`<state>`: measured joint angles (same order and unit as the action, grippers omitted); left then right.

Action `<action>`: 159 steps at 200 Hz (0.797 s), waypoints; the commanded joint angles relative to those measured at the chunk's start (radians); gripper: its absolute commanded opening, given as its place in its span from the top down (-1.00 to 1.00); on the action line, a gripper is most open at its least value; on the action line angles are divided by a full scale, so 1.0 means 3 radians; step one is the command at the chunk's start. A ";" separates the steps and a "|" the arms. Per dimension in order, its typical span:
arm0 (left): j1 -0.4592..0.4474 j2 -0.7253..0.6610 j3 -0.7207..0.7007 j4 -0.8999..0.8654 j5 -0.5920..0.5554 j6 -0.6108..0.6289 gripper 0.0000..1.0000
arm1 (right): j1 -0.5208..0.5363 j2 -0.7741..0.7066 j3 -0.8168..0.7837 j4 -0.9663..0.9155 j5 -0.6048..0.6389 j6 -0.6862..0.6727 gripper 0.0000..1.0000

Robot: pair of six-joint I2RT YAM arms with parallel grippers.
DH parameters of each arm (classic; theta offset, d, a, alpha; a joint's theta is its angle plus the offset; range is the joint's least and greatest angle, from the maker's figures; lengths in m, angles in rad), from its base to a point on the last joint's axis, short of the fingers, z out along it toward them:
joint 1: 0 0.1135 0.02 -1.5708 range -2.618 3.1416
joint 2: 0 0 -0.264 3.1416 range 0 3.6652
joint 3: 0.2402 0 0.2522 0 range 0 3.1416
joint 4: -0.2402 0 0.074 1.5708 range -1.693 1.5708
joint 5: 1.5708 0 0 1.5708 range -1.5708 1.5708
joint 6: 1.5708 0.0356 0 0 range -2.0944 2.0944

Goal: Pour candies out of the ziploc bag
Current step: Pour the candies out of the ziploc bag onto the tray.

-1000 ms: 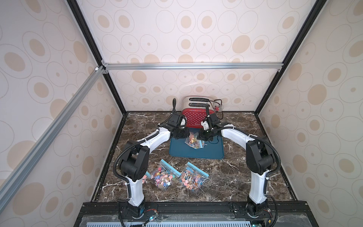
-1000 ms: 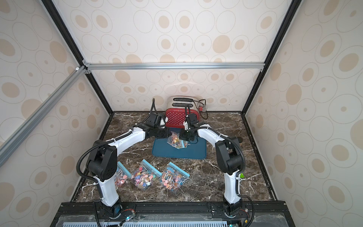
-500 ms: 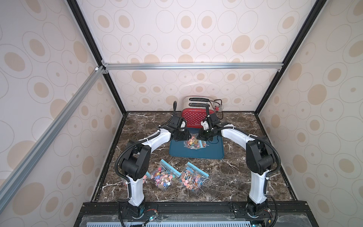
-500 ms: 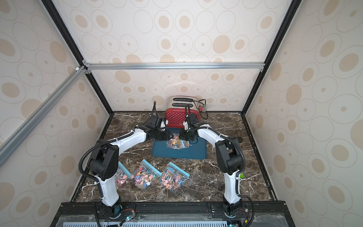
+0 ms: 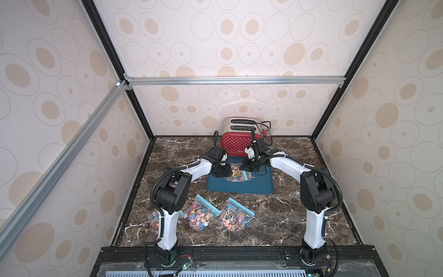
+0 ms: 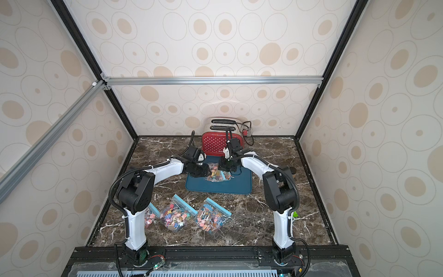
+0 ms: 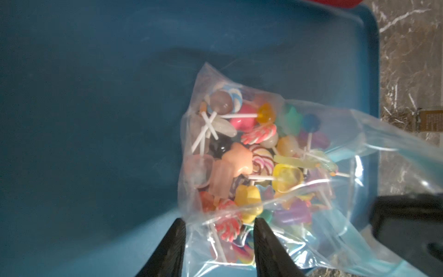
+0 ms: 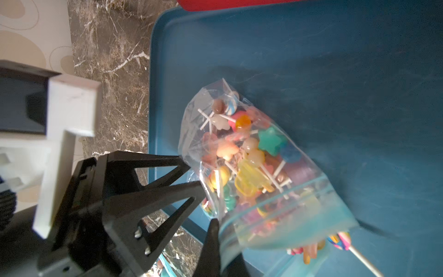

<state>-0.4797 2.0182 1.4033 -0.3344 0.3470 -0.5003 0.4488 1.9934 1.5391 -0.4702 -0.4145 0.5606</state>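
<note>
My left gripper takes hold of the ziploc bag (image 5: 236, 173) by its lower corner next, away from the bag's zip, so candies pour from the opening of the bag.
The clear ziploc bag (image 5: 236, 173) (image 6: 215, 173) with a blue zip strip slants over the blue tray (image 5: 261, 184), full of candies (image 7: 239, 165) on white sticks. My right gripper (image 8: 217, 230) (image 5: 247, 167) is shut on the bag's zip edge. At the bag's mouth a few candies (image 8: 309, 251) stick out, and a striped lollipop (image 8: 340, 239) lies on the tray. My left gripper (image 7: 219, 237) (image 5: 226, 171) is open. Its fingers (image 7: 177, 239) stand apart on either side of the bag's lower corner.
A red toaster (image 5: 236, 144) stands just behind the tray against the back wall. Three more filled bags (image 5: 199, 215) (image 5: 235, 217) (image 5: 154, 217) lie on the marble table near the front, one partly behind the left arm's base.
My left gripper's jaws have opened off the bag's bottom end. The bag has sagged lower onto the tray. The right gripper has kept its hold.
</note>
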 commanded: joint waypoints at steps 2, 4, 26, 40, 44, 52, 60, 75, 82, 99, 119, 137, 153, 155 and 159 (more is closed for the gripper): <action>-0.0007 -0.0116 0.0043 -0.0104 -0.0158 0.0120 0.06 | 0.0012 -0.0064 0.0024 0.0011 -0.0015 -0.0001 1.00; -0.0007 -0.0131 0.0041 -0.0114 -0.0174 0.0129 0.05 | 0.0014 -0.0064 0.0021 0.0011 -0.0014 -0.0002 1.00; -0.0007 -0.0237 0.0043 -0.0244 -0.0347 0.0213 0.03 | 0.0020 -0.0069 0.0018 0.0015 -0.0019 0.0007 1.00; -0.0002 -0.0232 0.0067 -0.0307 -0.0390 0.0263 0.01 | 0.0020 -0.0074 0.0009 0.0024 -0.0024 0.0011 1.00; 0.0001 -0.0215 0.0068 -0.0307 -0.0385 0.0266 0.01 | 0.0024 -0.0074 0.0008 0.0024 -0.0025 0.0016 1.00; 0.0017 -0.0187 0.0075 -0.0293 -0.0348 0.0267 0.01 | 0.0030 -0.0074 0.0004 0.0029 -0.0020 0.0014 1.00; 0.0020 -0.0144 0.0089 -0.0274 -0.0308 0.0271 0.01 | 0.0029 -0.0074 -0.0002 0.0028 -0.0019 0.0015 1.00; 0.0025 -0.0088 0.0105 -0.0196 -0.0223 0.0274 0.01 | 0.0034 -0.0070 -0.0006 0.0028 -0.0019 0.0015 1.00; 0.0031 -0.0071 0.0101 -0.0119 -0.0153 0.0272 0.01 | 0.0037 -0.0072 -0.0001 0.0031 -0.0020 0.0020 1.00; 0.0039 -0.0025 0.0107 0.0041 0.0026 0.0254 0.01 | 0.0043 -0.0064 0.0006 0.0022 -0.0019 0.0015 1.00; 0.0056 0.0004 0.0101 0.0176 0.0123 0.0241 0.02 | 0.0053 -0.0074 0.0017 0.0003 -0.0019 0.0007 1.00; 0.0067 0.0028 0.0088 0.0231 0.0149 0.0231 0.03 | 0.0049 -0.0084 0.0019 -0.0012 -0.0014 0.0002 1.00; 0.0088 0.0056 0.0078 0.0249 0.0135 0.0226 0.07 | 0.0048 -0.0084 0.0023 -0.0016 -0.0014 -0.0003 1.00; 0.0086 0.0060 0.0074 0.0253 0.0133 0.0226 0.08 | 0.0049 -0.0084 0.0024 -0.0017 -0.0014 -0.0006 1.00; 0.0098 0.0065 0.0069 0.0260 0.0127 0.0226 0.10 | 0.0051 -0.0084 0.0024 -0.0018 -0.0014 -0.0005 1.00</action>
<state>-0.4667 2.0186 1.4048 -0.2916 0.3656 -0.4480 0.4538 1.9934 1.5391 -0.4698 -0.4149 0.5602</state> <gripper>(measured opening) 0.470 0.047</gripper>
